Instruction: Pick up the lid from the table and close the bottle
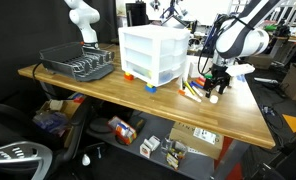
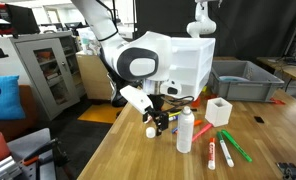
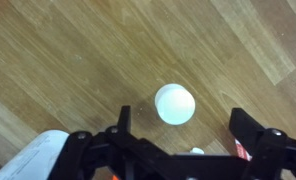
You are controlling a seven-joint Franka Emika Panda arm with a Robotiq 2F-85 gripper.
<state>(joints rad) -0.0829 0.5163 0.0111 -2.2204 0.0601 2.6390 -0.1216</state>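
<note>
The lid (image 1: 214, 99) (image 3: 175, 104) lies centred between my fingers with both sides free, and closing now would catch the lid, so it is time to close on it now.
The lid (image 3: 175, 104) is a small round white cap lying on the wooden table (image 3: 78, 60). In the wrist view it sits between and just ahead of my two dark fingers. It also shows in an exterior view (image 2: 151, 131) just below the fingers. My gripper (image 3: 186, 125) is open and empty, hanging low over the lid, and shows in both exterior views (image 2: 160, 120) (image 1: 218, 84). The slim white bottle (image 2: 186, 131) stands upright on the table just beside the gripper, its neck uncovered.
Green and red markers (image 2: 226, 146) lie past the bottle, and a small white box (image 2: 219, 110) stands behind them. A white drawer unit (image 1: 154, 54) and a black dish rack (image 1: 78, 63) stand further along the table. The table edge (image 2: 123, 140) is close to the lid.
</note>
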